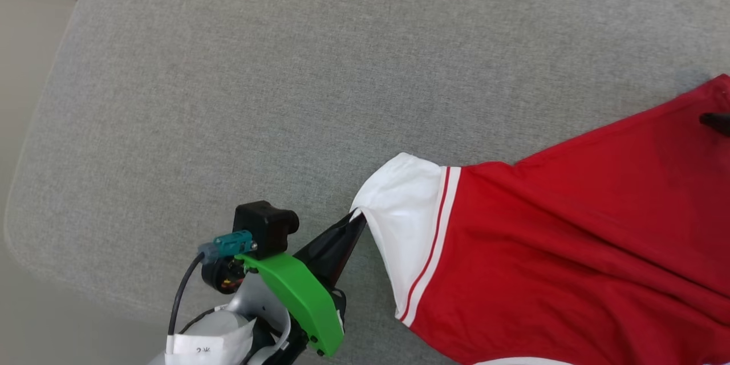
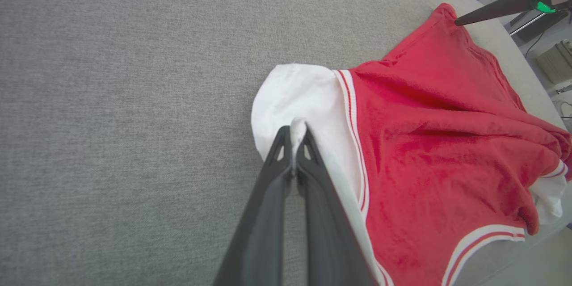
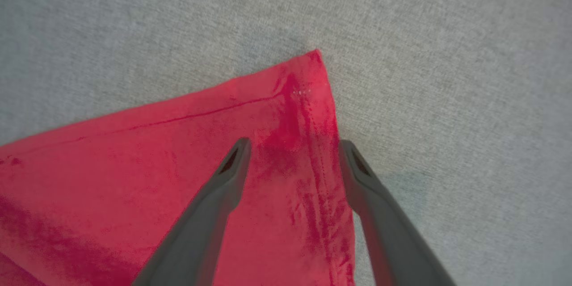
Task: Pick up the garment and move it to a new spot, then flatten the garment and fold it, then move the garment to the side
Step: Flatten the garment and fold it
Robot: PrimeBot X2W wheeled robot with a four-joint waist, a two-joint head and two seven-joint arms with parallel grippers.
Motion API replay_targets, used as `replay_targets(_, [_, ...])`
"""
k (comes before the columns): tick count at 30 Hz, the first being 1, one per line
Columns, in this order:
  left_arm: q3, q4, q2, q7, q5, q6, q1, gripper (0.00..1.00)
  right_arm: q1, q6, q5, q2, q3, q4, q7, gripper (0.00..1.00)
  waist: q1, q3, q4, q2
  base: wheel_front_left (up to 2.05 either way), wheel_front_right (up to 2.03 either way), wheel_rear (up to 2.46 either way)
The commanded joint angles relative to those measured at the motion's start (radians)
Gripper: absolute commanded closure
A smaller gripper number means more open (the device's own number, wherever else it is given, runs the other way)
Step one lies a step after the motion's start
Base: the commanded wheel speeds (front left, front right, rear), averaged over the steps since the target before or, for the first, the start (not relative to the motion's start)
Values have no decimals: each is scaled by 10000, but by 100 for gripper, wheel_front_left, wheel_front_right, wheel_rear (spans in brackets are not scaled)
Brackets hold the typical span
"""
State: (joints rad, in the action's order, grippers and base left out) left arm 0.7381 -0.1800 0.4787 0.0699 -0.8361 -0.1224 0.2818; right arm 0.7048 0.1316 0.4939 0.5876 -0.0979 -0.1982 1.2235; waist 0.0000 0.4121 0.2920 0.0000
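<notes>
My right gripper should next grab the garment by its hemmed red corner (image 1: 720,91), because the cloth puckers up there beside the seam, while the red panel (image 1: 636,180) lies flat.
The garment (image 1: 570,245), a red jersey with a white sleeve (image 1: 402,222) edged in red-white stripes, lies spread on the grey table at the right of the head view. My left gripper (image 1: 358,218) is shut on the edge of that white sleeve (image 2: 295,111), its two dark fingers pinching a fold of the cloth (image 2: 296,128). My right gripper (image 3: 295,145) stands open above a red hemmed corner of the garment (image 3: 286,111), one finger over the cloth and the other at its edge. A dark fingertip (image 1: 716,121) of it shows at the head view's right edge.
The grey fabric-covered table (image 1: 285,68) stretches wide to the left and back, with a rounded corner at the lower left (image 1: 11,228). Beyond its far edge in the left wrist view stand pale equipment and cables (image 2: 554,60).
</notes>
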Motion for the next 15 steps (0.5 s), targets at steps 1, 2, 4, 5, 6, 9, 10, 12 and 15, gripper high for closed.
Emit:
replay_targets(1, [10, 30, -99, -97, 118, 79, 247, 100, 149, -9, -78, 95, -103, -152, 32, 0, 0, 457, 477, 0, 0, 0, 0])
replay_targets(2, [24, 63, -134, -111, 121, 99, 282, 100, 168, -9, -90, 121, -158, -259, 27, 0, 0, 487, 522, 0, 0, 0, 0])
replay_targets(4, [32, 121, -177, -139, 122, 126, 331, 100, 160, -9, -108, 156, -248, -443, 24, 0, 0, 534, 594, 0, 0, 0, 0])
replay_targets(5, [33, 146, -188, -151, 122, 134, 346, 100, 142, -9, -109, 170, -295, -521, 29, 0, 0, 547, 619, 0, 0, 0, 0])
replay_targets(6, [31, 173, -200, -166, 120, 138, 359, 100, 111, -9, -100, 192, -357, -610, 38, 0, 0, 562, 648, 0, 0, 0, 0])
replay_targets(9, [32, 226, -216, -197, 112, 154, 377, 100, -31, -9, -71, 217, -531, -816, 84, 0, 0, 587, 706, 0, 0, 0, 0])
replay_targets(10, [33, 246, -221, -206, 107, 156, 378, 100, -111, -9, -38, 229, -637, -868, 155, 0, 0, 587, 719, 0, 0, 0, 0])
replay_targets(12, [38, 281, -230, -216, 98, 157, 382, 100, -241, -9, 57, 248, -780, -945, 303, 64, 0, 579, 737, 0, 0, 0, 0])
replay_targets(15, [43, 338, -243, -227, 81, 153, 380, 100, -350, -9, 172, 258, -907, -930, 314, 100, 0, 527, 736, 0, 0, 0, 0])
